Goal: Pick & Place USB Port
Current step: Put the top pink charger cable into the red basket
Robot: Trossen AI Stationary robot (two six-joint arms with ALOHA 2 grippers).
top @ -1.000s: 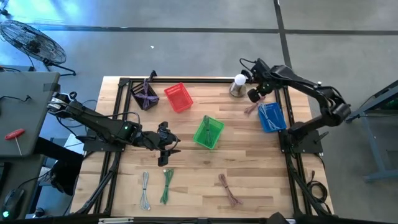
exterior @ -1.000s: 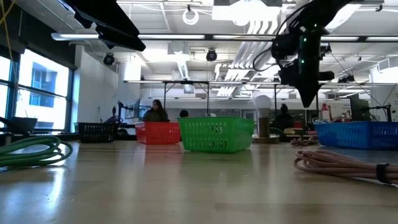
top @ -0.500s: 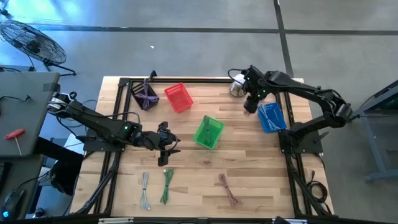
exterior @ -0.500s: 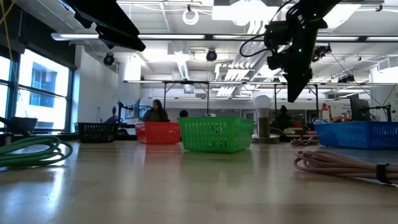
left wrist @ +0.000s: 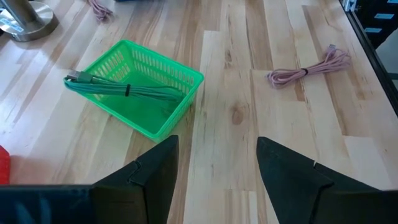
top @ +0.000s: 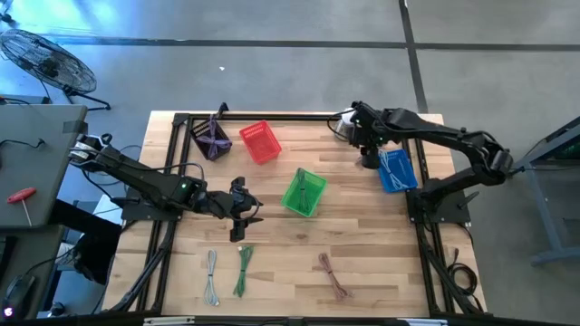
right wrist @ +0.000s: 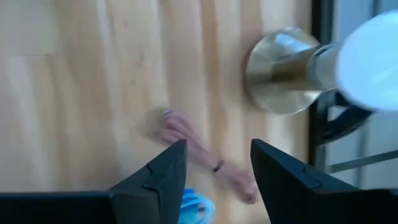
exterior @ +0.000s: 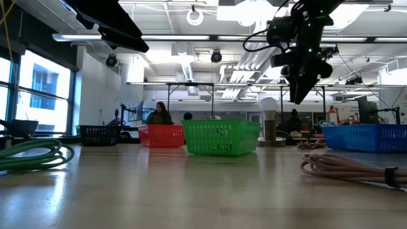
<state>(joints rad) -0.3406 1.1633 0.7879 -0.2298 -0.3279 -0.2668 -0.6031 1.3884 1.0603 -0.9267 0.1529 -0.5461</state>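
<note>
I need to move the pink cable (right wrist: 193, 146), so my right gripper should grab it by its looped end near the USB plug next.
My right gripper (right wrist: 214, 180) hangs open above a pink coiled cable (right wrist: 193, 146) that lies flat on the wood beside the lamp's brass foot (right wrist: 283, 68); in the high view the gripper (top: 367, 158) stands well over the table, left of the blue basket (top: 395, 170). My left gripper (left wrist: 217, 171) waits open near the table's middle (top: 245, 217), facing the green basket (left wrist: 134, 93), where a green cable (left wrist: 118, 92) lies. Loose cables lie near the front edge: grey-green (top: 211, 276), green (top: 243, 270) and pink (top: 335, 276).
A red basket (top: 260, 142) and a black basket holding a purple cable (top: 211, 138) stand at the far left. The blue basket holds a blue cable. The lamp (top: 345, 123) stands at the far edge next to my right gripper. A black frame (top: 272, 117) borders the table.
My right gripper has swung from beside the lamp toward the table's near edge and a little left, turning as it went, and now hangs over the pink cable; its fingers have parted. My left arm has kept still.
</note>
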